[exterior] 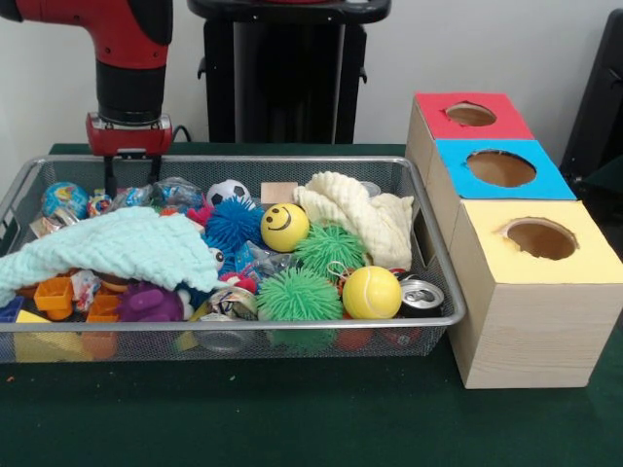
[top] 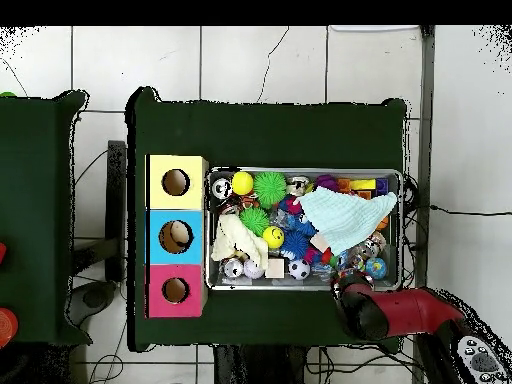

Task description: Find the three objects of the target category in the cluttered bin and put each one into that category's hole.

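Note:
My gripper should next take hold of the printed white cloth piece by its exposed top (exterior: 99,199), as the globe ball and plastic packets crowd the piece on its sides.
The wire-mesh bin (exterior: 292,323) lies on the green table, full of clutter; it also shows in the overhead view (top: 300,288). My gripper (exterior: 132,181) hangs open over the bin's far left corner, its fingers (exterior: 110,180) just above the clutter and holding nothing. In the overhead view the gripper (top: 347,286) is at the bin's near rim. A small white piece with coloured patches (exterior: 85,286) peeks out under the mint towel's (exterior: 107,248) front edge. Another printed piece (exterior: 98,203) lies below the gripper. The yellow-topped box's hole (exterior: 541,238) (top: 176,182) is right of the bin.
Blue-topped (exterior: 501,169) and red-topped (exterior: 470,115) boxes stand behind the yellow one. A cream towel (exterior: 355,216), a smiley ball (exterior: 284,226), green spiky balls (exterior: 299,294), a yellow ball (exterior: 371,292) and a can (exterior: 421,295) fill the bin's right half.

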Controlling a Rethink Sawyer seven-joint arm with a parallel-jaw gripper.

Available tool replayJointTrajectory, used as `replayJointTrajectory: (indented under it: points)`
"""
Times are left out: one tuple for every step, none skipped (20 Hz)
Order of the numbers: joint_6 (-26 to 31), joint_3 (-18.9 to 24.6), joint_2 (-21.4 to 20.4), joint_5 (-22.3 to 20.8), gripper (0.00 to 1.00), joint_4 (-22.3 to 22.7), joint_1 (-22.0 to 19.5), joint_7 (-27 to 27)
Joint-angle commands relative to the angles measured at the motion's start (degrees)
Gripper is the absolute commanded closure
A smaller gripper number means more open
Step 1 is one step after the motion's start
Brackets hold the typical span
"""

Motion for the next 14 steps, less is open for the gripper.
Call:
replayJointTrajectory:
  points:
    - [2.3, -0.7, 5.0, -2.7, 0.00, -0.9, -0.7, 0.4]
    - [2.1, -0.6, 5.0, -2.8, 0.00, -0.9, -0.7, 0.4]
    - [2.2, -0.5, 5.0, -2.7, 0.00, -0.9, -0.8, 0.3]
    - [2.2, -0.5, 4.9, -2.7, 0.00, -0.9, -0.7, 0.3]
    - [2.2, -0.5, 4.9, -2.7, 0.00, -0.9, -0.6, 0.3]
    - [1.8, -0.7, 4.9, -2.9, 0.00, -0.9, -0.4, 0.7]
    - [1.5, -1.2, 5.0, -3.1, 0.00, -1.0, 0.0, 1.2]
    - [1.3, -1.7, 5.2, -3.0, 1.00, -1.2, 0.3, 1.9]
    - [1.6, -2.0, 5.3, -3.0, 1.00, -1.3, 0.6, 1.9]
    - [1.9, -2.3, 5.3, -3.0, 1.00, -1.5, 0.9, 2.0]
    - [2.3, -2.5, 5.3, -3.0, 1.00, -1.6, 1.3, 2.1]
    - [2.4, -2.0, 5.3, -2.6, 1.00, -1.4, 0.7, 1.5]
    - [2.6, -1.8, 5.3, -2.6, 1.00, -1.4, 0.5, 1.0]
    - [2.8, -1.7, 5.3, -2.5, 1.00, -1.4, 0.3, 0.6]
